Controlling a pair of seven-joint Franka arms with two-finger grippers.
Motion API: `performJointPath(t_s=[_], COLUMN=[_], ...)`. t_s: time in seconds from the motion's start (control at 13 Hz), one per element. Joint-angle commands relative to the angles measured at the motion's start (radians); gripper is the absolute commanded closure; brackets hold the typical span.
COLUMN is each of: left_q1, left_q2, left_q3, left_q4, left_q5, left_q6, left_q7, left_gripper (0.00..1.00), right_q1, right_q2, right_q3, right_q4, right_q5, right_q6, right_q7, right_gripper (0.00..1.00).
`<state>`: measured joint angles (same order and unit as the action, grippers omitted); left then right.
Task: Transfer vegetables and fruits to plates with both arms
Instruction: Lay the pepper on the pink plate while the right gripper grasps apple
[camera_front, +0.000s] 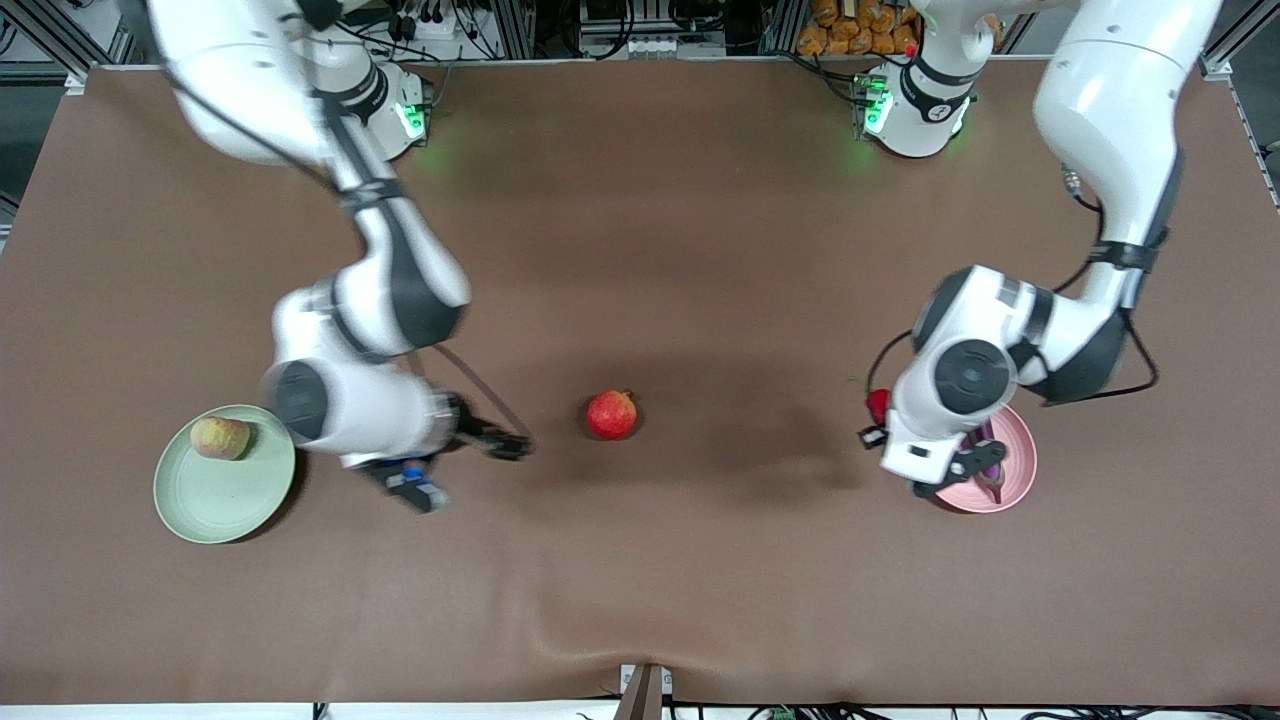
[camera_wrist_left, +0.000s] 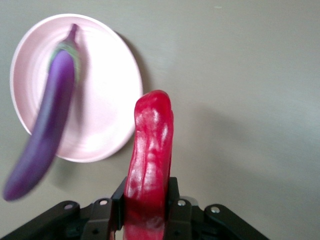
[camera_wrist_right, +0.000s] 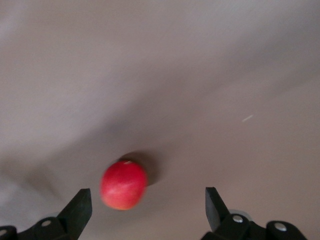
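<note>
The right gripper picks up the red pomegranate-like fruit by its round sides next, to set it on the green plate (camera_front: 215, 500).
My left gripper (camera_wrist_left: 146, 196) is shut on the red chili pepper (camera_wrist_left: 150, 150), holding it over the table just beside the pink plate (camera_wrist_left: 107, 95). The purple eggplant (camera_wrist_left: 44, 131) lies across that plate, its thick end past the rim. In the front view the left wrist hides most of this; only the chili (camera_front: 878, 405) and parts of the eggplant and the pink plate (camera_front: 1012, 470) show. My right gripper (camera_wrist_right: 147, 202) is open above the table, short of the red pomegranate-like fruit (camera_wrist_right: 123, 184), which rests on the cloth (camera_front: 611, 414). The apple (camera_front: 220, 437) sits on the green plate (camera_front: 215, 500).
The brown cloth (camera_front: 700, 250) covers the whole table and has a raised fold at the edge nearest the front camera. The two arm bases (camera_front: 915, 110) stand along the table's robot edge, with cables and boxes past it.
</note>
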<state>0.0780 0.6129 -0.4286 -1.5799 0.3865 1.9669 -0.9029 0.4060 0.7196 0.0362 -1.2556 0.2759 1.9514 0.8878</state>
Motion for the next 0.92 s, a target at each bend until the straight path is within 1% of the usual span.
performJointPath(t_s=[0.0, 0.15, 0.31, 0.54, 0.62, 0.69, 0.85], left_q1=[0.072, 0.117, 0.160, 0.184, 0.187, 0.192, 0.197], left_q2=[0.014, 0.042, 0.071, 0.093, 0.091, 0.087, 0.067], left_q3=[-0.010, -0.009, -0.007, -0.006, -0.006, -0.006, -0.007], left_q4=[-0.020, -0.020, -0.020, -0.022, -0.022, -0.026, -0.020], left_q5=[-0.006, 0.003, 0.009, 0.009, 0.009, 0.009, 0.009], left_q6=[0.023, 0.061, 0.096, 0.116, 0.116, 0.116, 0.104], left_q7=[0.077, 0.142, 0.203, 0.232, 0.237, 0.243, 0.295], left_gripper=[1.00, 1.00, 1.00, 0.99, 0.40, 0.00, 0.00], right_q1=[0.082, 0.155, 0.154, 0.172, 0.177, 0.198, 0.218], right_q2=[0.064, 0.118, 0.133, 0.136, 0.144, 0.152, 0.153], right_q3=[-0.013, -0.021, -0.021, -0.021, -0.021, -0.022, -0.022], right_q4=[0.005, 0.004, 0.002, -0.019, -0.019, -0.028, -0.051], right_q5=[0.014, 0.006, -0.047, -0.054, -0.054, -0.057, -0.081], right_q6=[0.139, 0.237, 0.245, 0.242, 0.241, 0.241, 0.241], right_q7=[0.127, 0.199, 0.221, 0.223, 0.224, 0.226, 0.227], right_gripper=[0.00, 0.00, 0.00, 0.00, 0.00, 0.00, 0.00])
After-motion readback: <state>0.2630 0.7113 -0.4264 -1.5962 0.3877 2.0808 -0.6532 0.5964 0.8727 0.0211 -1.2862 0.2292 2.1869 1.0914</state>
